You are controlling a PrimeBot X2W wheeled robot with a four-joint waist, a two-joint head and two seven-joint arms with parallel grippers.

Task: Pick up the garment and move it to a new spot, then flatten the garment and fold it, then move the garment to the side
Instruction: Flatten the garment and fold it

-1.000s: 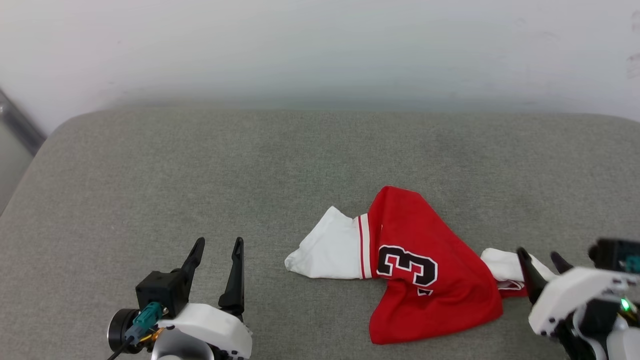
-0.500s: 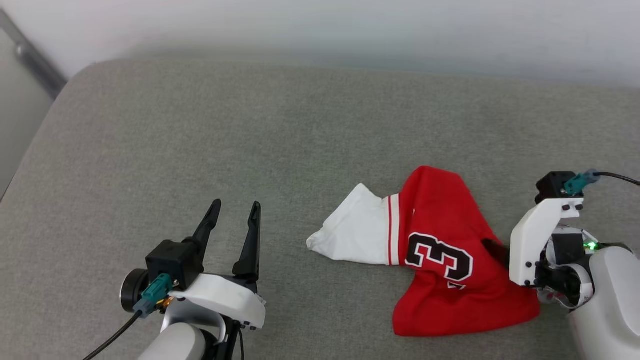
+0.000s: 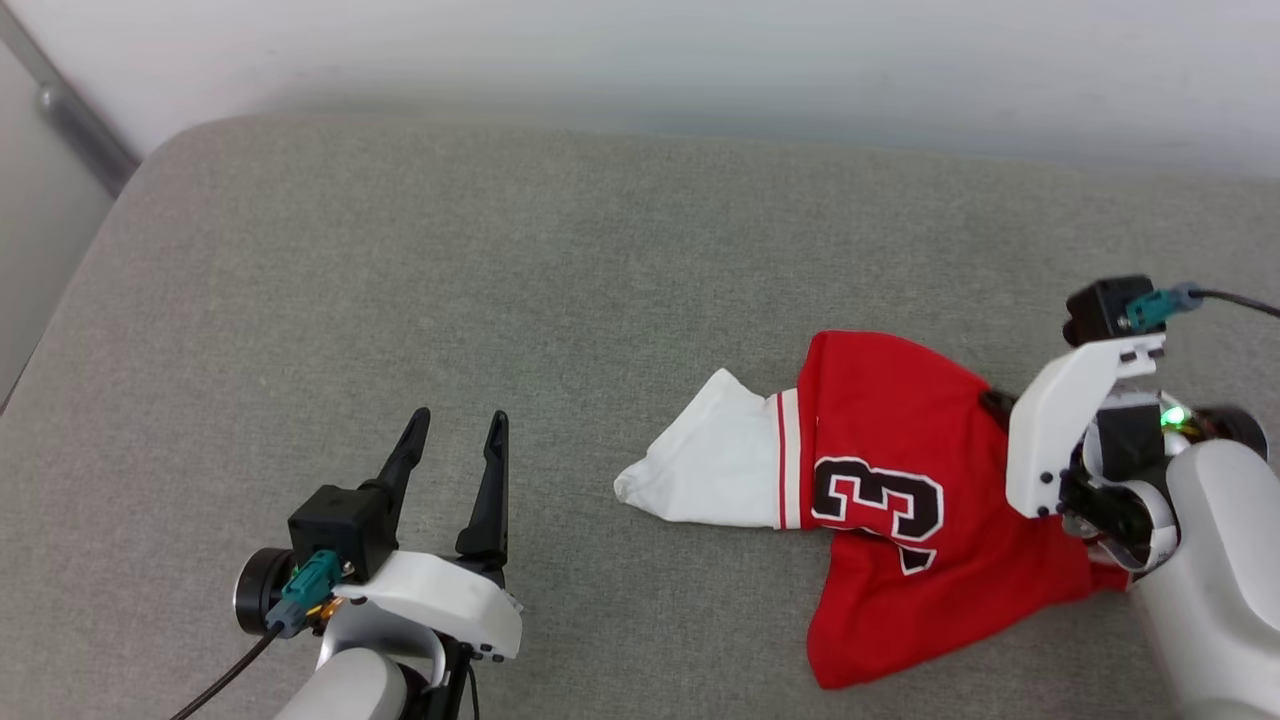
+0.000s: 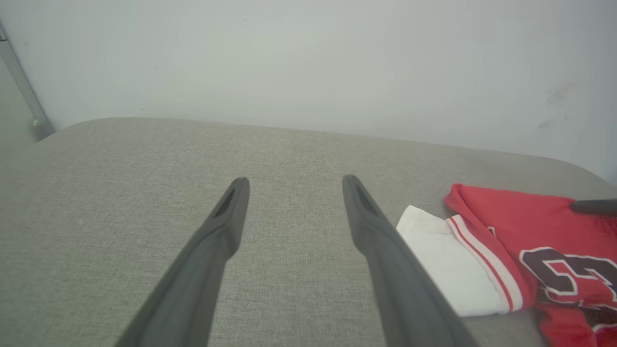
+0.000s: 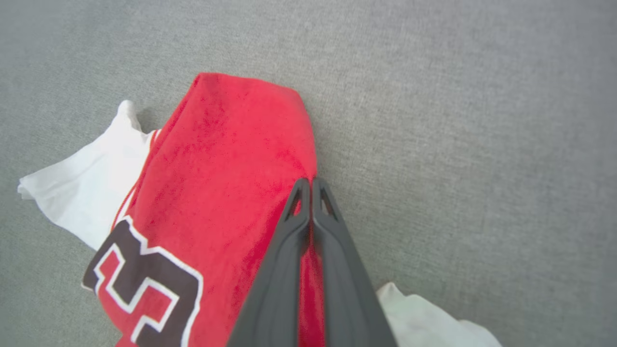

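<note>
I should next grab the bunched sleeve end [image 3: 638,484] with my left gripper, where the cloth puckers up, because the white sleeve [image 3: 729,462] lies flat up to its striped trim.
The garment [image 3: 900,460], red with a black white-outlined "3" and a white sleeve [image 3: 715,465] pointing left, lies crumpled at the right of the grey cushion. My right gripper [image 5: 310,182] is shut on the garment's [image 5: 231,159] red right edge, with cloth pinched between the fingers. In the head view the right gripper [image 3: 993,405] is mostly hidden behind its white wrist. A second white sleeve [image 5: 424,313] peeks out below the fingers. My left gripper [image 3: 459,415] hovers open and empty over bare cushion, well left of the garment [image 4: 530,226].
The grey fabric cushion [image 3: 500,250] spreads wide to the left and back, ending at a pale wall. A metal bar [image 3: 70,115] runs past the cushion's rounded far-left corner. The right gripper's dark finger [image 4: 593,206] shows in the left wrist view.
The head camera shifted early on. My right arm swung over the garment, closed on its right edge and drew it toward the back, stretching the red cloth. The left gripper stayed open.
</note>
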